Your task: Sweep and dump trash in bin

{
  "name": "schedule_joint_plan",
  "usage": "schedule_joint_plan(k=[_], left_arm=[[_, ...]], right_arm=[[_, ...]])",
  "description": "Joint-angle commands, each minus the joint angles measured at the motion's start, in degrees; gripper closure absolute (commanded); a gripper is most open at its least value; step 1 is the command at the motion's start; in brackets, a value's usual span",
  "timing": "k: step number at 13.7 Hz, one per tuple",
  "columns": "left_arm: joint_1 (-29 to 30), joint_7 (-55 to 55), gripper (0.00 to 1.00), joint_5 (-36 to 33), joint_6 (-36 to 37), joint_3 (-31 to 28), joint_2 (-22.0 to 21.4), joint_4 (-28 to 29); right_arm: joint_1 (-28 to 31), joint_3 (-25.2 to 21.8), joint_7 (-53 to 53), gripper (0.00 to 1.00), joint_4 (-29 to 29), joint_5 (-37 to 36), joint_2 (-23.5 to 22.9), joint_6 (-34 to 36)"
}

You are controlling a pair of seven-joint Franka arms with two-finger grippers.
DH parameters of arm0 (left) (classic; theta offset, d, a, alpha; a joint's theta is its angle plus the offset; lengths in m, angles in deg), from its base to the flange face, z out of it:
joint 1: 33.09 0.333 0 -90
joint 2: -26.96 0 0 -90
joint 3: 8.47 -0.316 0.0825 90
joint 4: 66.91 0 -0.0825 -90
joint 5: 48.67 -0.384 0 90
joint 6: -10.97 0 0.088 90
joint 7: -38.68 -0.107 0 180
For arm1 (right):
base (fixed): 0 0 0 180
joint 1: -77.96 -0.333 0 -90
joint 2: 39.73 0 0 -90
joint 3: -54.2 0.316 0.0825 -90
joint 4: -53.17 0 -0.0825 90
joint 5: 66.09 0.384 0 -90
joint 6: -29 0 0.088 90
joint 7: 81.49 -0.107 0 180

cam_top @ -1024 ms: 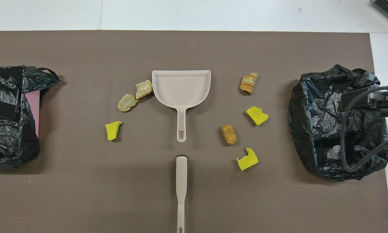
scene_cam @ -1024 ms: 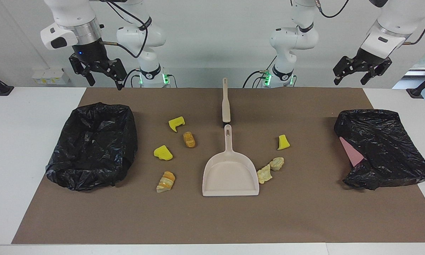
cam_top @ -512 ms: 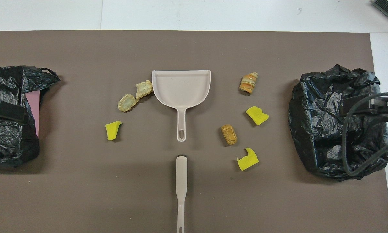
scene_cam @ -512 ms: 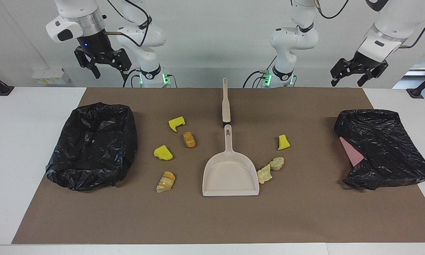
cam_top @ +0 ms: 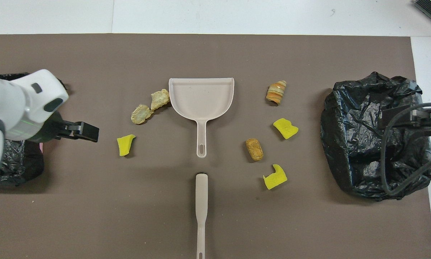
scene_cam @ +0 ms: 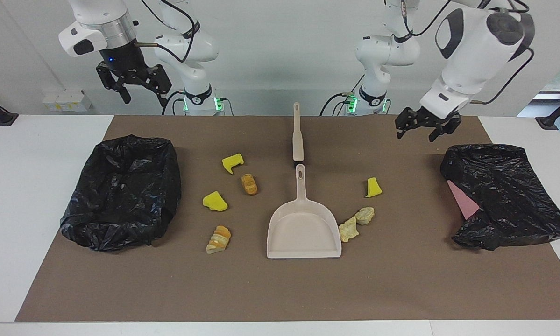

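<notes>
The scattered trash needs to be collected and dumped in the bin (cam_top: 366, 144). My right gripper should grab the beige dustpan by its handle (cam_top: 201, 140) next for that.
A beige dustpan (scene_cam: 303, 228) (cam_top: 201, 99) lies mid-mat, its handle toward the robots. A beige brush handle (scene_cam: 298, 135) (cam_top: 201, 201) lies in line with it, nearer the robots. Trash is scattered on both sides: yellow wedges (scene_cam: 232, 162) (scene_cam: 214, 201) (scene_cam: 373, 187), two pale lumps (scene_cam: 357, 222) touching the pan's side, and orange-brown pieces (scene_cam: 249, 183) (scene_cam: 219, 239). The bin (scene_cam: 123, 191) (cam_top: 366, 144), lined with black bag, stands at the right arm's end. My left gripper (scene_cam: 415, 136) (cam_top: 91, 132) hangs open over the mat. My right gripper (scene_cam: 143, 95) (cam_top: 398, 120) waits open above the bin.
A second crumpled black bag (scene_cam: 504, 196) with something pink (scene_cam: 464, 199) showing lies at the left arm's end. The brown mat (scene_cam: 401, 289) covers most of the white table (scene_cam: 27, 186).
My left arm has swung down and in from above the bag at its end, toward the mat's middle. My right gripper rose a little earlier and now holds still.
</notes>
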Motion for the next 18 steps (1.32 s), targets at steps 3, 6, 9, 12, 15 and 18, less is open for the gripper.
schedule_joint_plan(k=[3, 6, 9, 12, 15, 18], left_arm=[[-10.5, 8.2, 0.0, 0.4, -10.8, -0.7, -7.2, 16.1], [-17.7, 15.0, 0.0, 0.4, -17.7, -0.7, -9.6, 23.8], [-25.7, 22.1, 0.0, 0.5, -23.1, -0.7, -9.0, 28.4], [-32.8, 29.2, 0.0, 0.5, -30.1, -0.7, -9.0, 33.9], [-39.8, 34.4, 0.0, 0.4, -34.7, -0.6, -7.9, 36.7], [-44.7, 39.0, 0.0, 0.4, -37.3, -0.6, -7.4, 38.9]], right_arm=[[-0.3, 0.7, -2.5, 0.0, 0.8, 0.6, -1.6, -3.5], [-3.3, 1.2, -4.3, 0.0, 0.8, 0.4, -3.1, -5.5], [-4.5, 1.5, -6.7, 0.0, -0.8, 0.4, -5.9, -6.8], [-8.2, 1.5, -9.1, 0.0, -2.6, -1.3, -10.1, -9.2], [-12.7, 1.5, -14.6, 0.0, -4.6, -1.8, -15.9, -14.3], [-18.4, 1.3, -20.0, 0.0, -11.8, -3.9, -25.4, -16.5]])
